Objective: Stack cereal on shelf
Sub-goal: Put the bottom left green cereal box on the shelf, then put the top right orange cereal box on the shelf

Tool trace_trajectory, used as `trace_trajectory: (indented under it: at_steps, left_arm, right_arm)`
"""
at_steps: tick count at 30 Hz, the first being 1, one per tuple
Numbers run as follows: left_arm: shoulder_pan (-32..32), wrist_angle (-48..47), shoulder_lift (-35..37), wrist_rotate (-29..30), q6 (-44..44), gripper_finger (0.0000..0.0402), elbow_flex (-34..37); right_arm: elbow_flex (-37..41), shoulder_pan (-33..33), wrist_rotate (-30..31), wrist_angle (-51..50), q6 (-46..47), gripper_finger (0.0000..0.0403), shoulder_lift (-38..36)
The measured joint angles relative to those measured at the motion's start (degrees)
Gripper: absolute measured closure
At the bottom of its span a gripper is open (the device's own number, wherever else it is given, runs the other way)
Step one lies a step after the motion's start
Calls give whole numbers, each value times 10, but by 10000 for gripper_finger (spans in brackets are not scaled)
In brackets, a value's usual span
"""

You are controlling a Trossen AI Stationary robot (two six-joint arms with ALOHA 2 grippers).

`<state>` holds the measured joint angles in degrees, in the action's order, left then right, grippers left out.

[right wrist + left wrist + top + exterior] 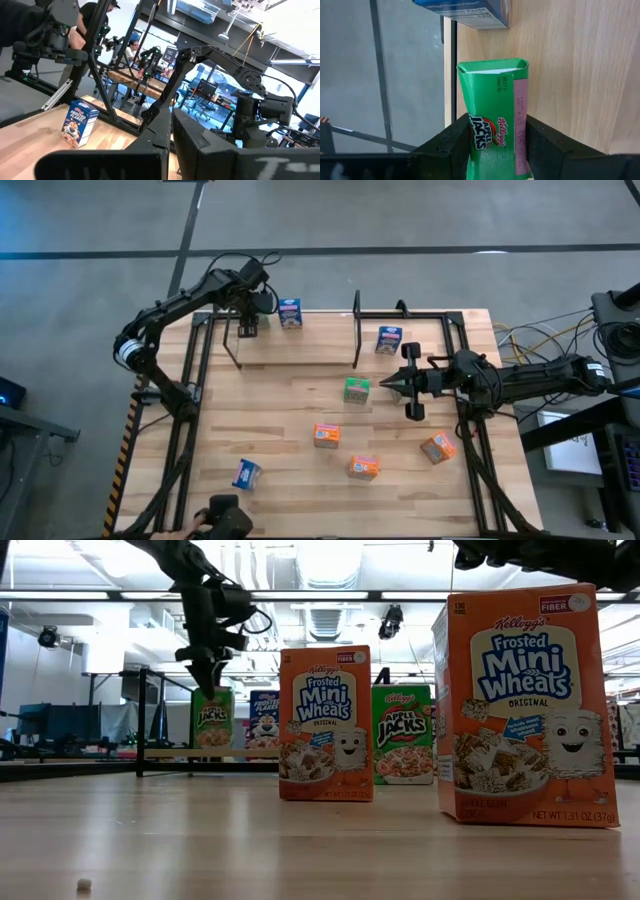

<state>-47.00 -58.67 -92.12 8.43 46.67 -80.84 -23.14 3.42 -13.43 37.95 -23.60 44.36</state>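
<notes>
My left gripper is ready to open. The lower end of the green box point(492, 115) is at the shelf plank point(560, 75), inside the plank's edge.
My left gripper point(245, 323) is at the left end of the shelf point(320, 352), shut on a green cereal box point(492, 107), which also shows in the low view point(212, 718). A blue box point(290, 313) stands on the shelf beside it, and another blue box point(389, 340) stands farther right. Loose on the table are a green box point(357, 390), three orange boxes point(327, 436) point(363, 468) point(437, 448) and a blue box point(246, 474). My right gripper point(393, 386) hovers shut over the table's right half, holding nothing. My left gripper pinches the green box near its upper end point(475, 137), one finger point(451, 145) on each of two opposite sides. The fingers come from above, slanting down. The box hangs upright below them, with its lower end point(212, 744) at the shelf plank. I cannot tell whether it touches the plank.
Thin black wire brackets point(357, 330) rise from the shelf, and one point(232, 345) stands close to the held box. Black frame rails point(195, 380) run along the table's left and right sides. Bare wood lies between the shelf and the loose boxes.
</notes>
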Motion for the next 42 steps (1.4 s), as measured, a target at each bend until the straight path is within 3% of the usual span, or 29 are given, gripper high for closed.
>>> trace_trajectory:
  at_steps: [13, 30, 37, 42]
  left_arm:
    - [0, 21, 0, 7, 10, 203, 0]
    - [1, 22, 18, 54, 15, 200, 0]
    - [13, 21, 46, 56, -19, 200, 0]
    - [48, 20, 74, 56, -101, 200, 0]
  right_arm:
    - [0, 0, 0, 0, 0, 394, 0]
    - [0, 0, 0, 0, -5, 394, 0]
    - [0, 0, 0, 0, -12, 394, -1]
    - [0, 0, 0, 0, -18, 394, -1]
